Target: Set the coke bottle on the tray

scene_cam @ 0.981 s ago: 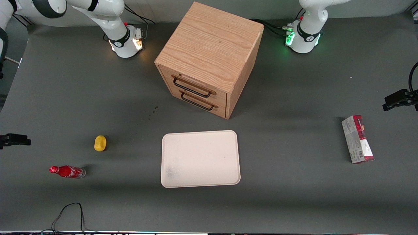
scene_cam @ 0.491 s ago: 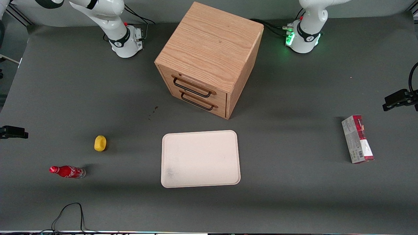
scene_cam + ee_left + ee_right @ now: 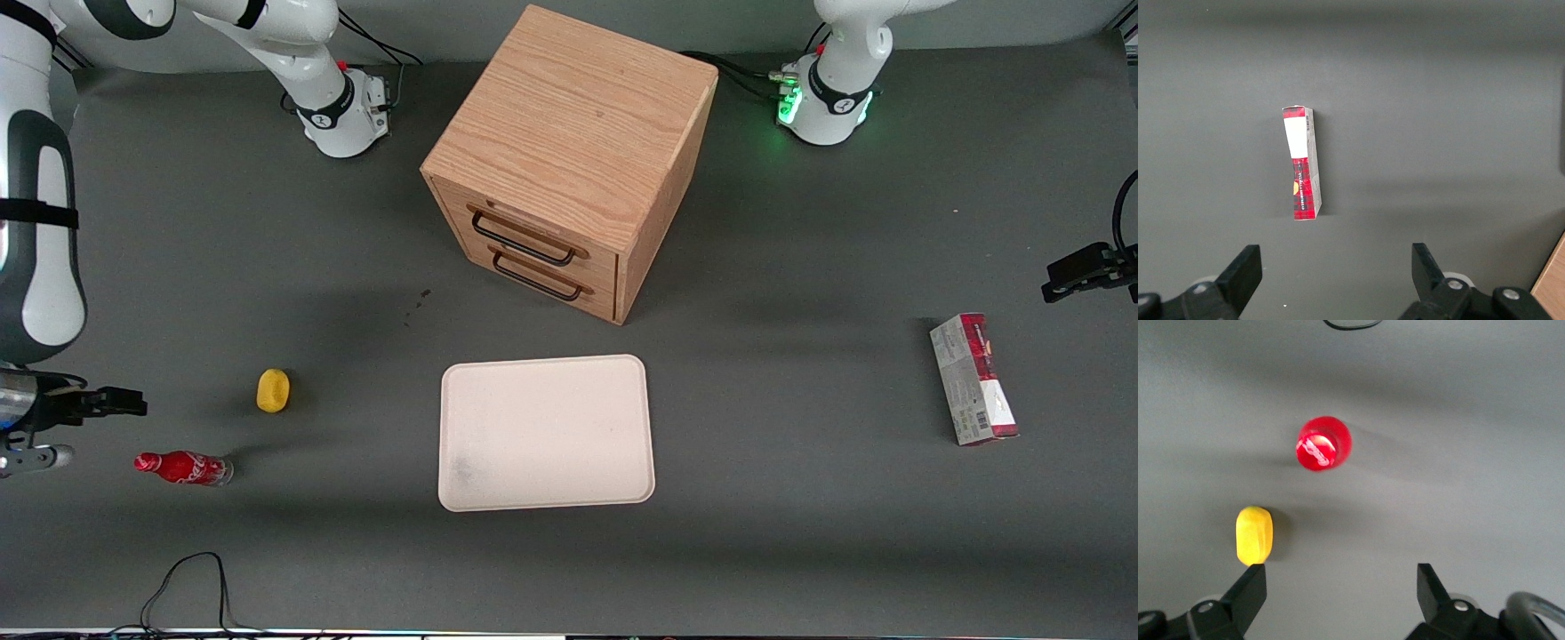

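Next, my right gripper needs to grab the bottle by its red cap (image 3: 146, 462) to place the coke bottle on the tray (image 3: 547, 433).
The coke bottle (image 3: 182, 468) stands upright on the grey table toward the working arm's end, cap pointing up. In the right wrist view the coke bottle (image 3: 1323, 443) shows as a red round shape with white script. The cream tray (image 3: 547, 433) sits flat mid-table in front of the cabinet, with nothing on it. My right arm's gripper (image 3: 98, 404) hangs above the table at the working arm's end, a little farther from the front camera than the bottle and apart from it. The gripper (image 3: 1341, 577) is open, with only bare table between its fingers.
A yellow lump (image 3: 272, 390) lies beside the bottle, farther from the front camera; one fingertip nearly overlaps the lump (image 3: 1254, 535) in the right wrist view. The wooden two-drawer cabinet (image 3: 569, 160) stands mid-table. A red-and-grey carton (image 3: 973, 379) lies toward the parked arm's end.
The right arm's gripper has come down and closer to the bottle. The bottle, lump and tray have not moved.
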Controlling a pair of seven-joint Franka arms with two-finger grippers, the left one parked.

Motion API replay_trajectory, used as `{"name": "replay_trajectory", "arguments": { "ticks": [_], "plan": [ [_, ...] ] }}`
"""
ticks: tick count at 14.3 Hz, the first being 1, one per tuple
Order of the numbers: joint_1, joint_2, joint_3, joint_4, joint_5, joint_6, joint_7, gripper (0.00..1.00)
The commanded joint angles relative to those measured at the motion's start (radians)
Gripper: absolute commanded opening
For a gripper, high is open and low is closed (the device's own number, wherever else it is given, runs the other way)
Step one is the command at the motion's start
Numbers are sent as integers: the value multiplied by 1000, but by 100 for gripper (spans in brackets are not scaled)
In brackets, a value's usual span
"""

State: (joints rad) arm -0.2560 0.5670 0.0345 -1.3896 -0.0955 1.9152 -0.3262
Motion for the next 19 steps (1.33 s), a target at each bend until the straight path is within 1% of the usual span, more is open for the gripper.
{"name": "replay_trajectory", "arguments": {
  "ticks": [1,5,10,17,18,19],
  "plan": [
    [3,30,7,10,25,54,13,100],
    [26,131,13,138,23,59,48,100],
    [34,211,19,225,23,64,50,100],
    [38,225,19,236,19,67,47,100],
    [38,225,19,233,14,67,46,96],
    [40,223,19,232,7,65,42,73]
  ]
}}
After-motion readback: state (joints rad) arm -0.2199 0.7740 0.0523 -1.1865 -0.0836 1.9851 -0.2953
